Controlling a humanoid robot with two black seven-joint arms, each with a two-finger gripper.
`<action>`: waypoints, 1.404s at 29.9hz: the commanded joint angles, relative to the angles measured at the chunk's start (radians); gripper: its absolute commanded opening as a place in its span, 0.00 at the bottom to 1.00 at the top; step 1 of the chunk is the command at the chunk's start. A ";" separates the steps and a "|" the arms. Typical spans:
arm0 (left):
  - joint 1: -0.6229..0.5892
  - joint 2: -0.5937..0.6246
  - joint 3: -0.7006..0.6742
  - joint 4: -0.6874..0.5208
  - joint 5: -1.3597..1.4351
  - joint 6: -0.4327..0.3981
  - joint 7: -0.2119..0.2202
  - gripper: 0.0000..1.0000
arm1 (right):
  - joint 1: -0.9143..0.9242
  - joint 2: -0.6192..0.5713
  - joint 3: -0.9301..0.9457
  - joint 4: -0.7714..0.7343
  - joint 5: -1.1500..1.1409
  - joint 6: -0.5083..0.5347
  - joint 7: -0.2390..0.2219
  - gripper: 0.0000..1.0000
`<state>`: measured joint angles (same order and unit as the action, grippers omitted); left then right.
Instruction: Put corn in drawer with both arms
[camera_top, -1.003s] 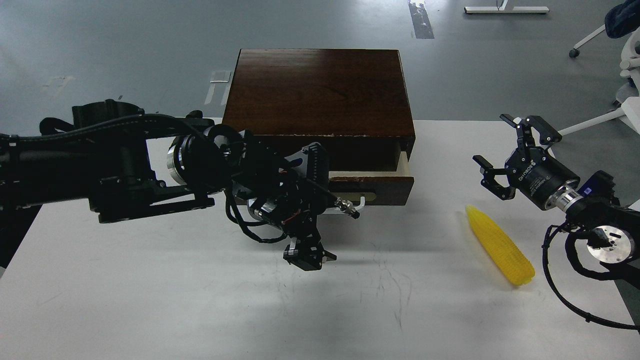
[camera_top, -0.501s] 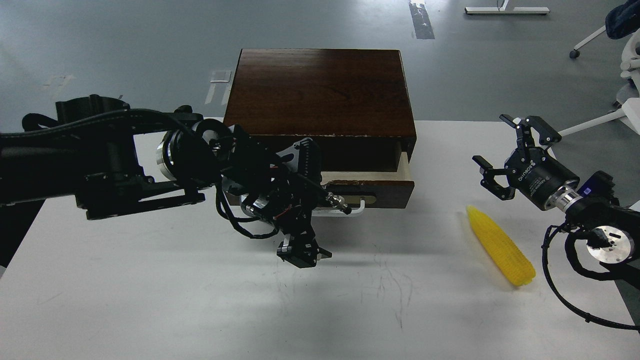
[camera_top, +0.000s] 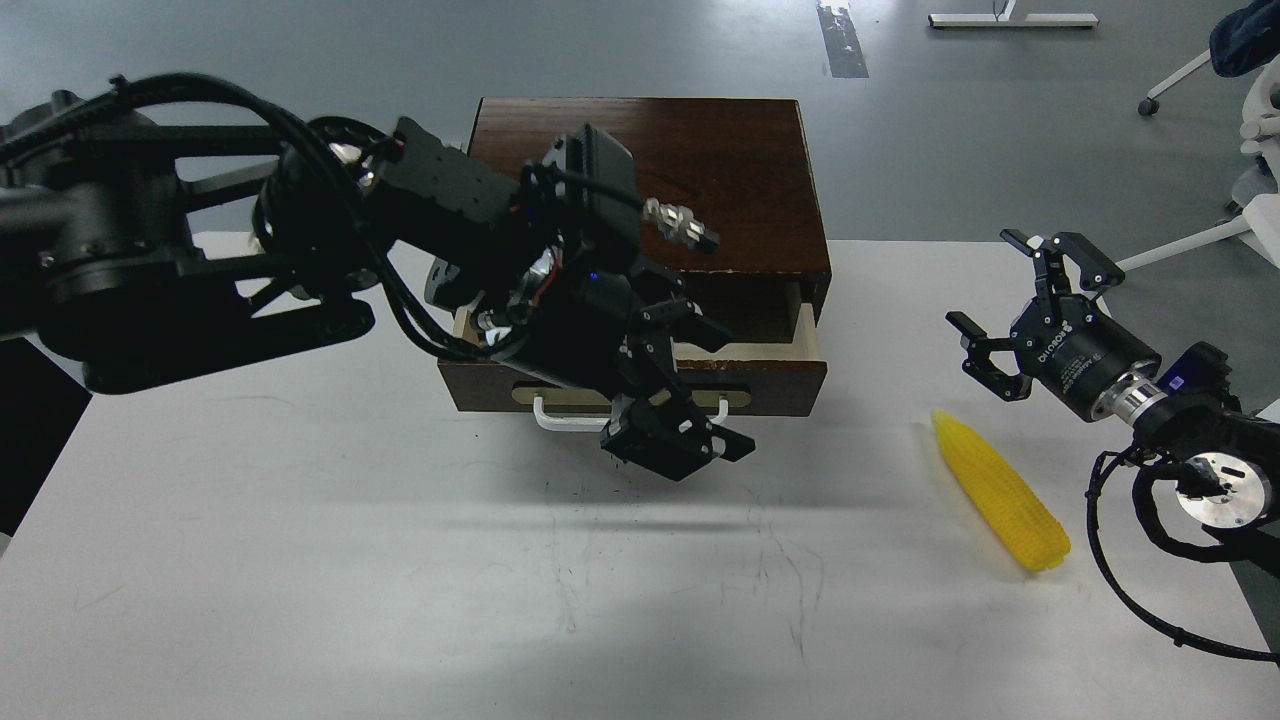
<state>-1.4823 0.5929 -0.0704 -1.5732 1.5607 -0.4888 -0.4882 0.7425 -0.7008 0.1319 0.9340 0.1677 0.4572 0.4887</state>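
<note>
Next, my right gripper grabs the yellow corn's thick end (camera_top: 1035, 540) and puts the corn in the drawer (camera_top: 780, 385).
The yellow corn (camera_top: 1000, 490) lies on the white table at the right, pointed end towards the box. The dark brown box (camera_top: 650, 170) stands at the table's back. Its drawer (camera_top: 780, 385) is pulled out a little, showing a pale wood side. My left gripper (camera_top: 720, 395) hangs above the drawer front with its fingers spread, and hides the middle of the white bar handle (camera_top: 560, 418). My right gripper (camera_top: 1010, 305) is open and empty, above the table just behind the corn.
The white table (camera_top: 300, 560) runs forward from the box to the front edge. The left arm's bulk covers the box's left part. Office chair legs (camera_top: 1200, 235) stand on the grey floor at the right, beyond the table.
My left arm has swung up and back. Its gripper rose from near the drawer handle to above the drawer front. The right arm and the corn have not moved.
</note>
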 joint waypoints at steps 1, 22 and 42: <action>0.034 0.094 -0.051 0.028 -0.330 0.000 -0.001 0.98 | -0.005 -0.009 -0.002 0.002 -0.011 0.001 0.000 1.00; 0.669 0.228 -0.307 0.340 -1.395 0.144 -0.001 0.98 | 0.017 -0.086 -0.002 0.029 -0.383 0.003 0.000 1.00; 0.830 0.150 -0.445 0.404 -1.377 0.095 -0.001 0.98 | 0.159 -0.318 -0.058 0.180 -1.565 -0.014 0.000 1.00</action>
<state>-0.6520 0.7415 -0.5154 -1.1682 0.1834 -0.3897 -0.4888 0.9012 -1.0198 0.0978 1.1144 -1.3288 0.4527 0.4888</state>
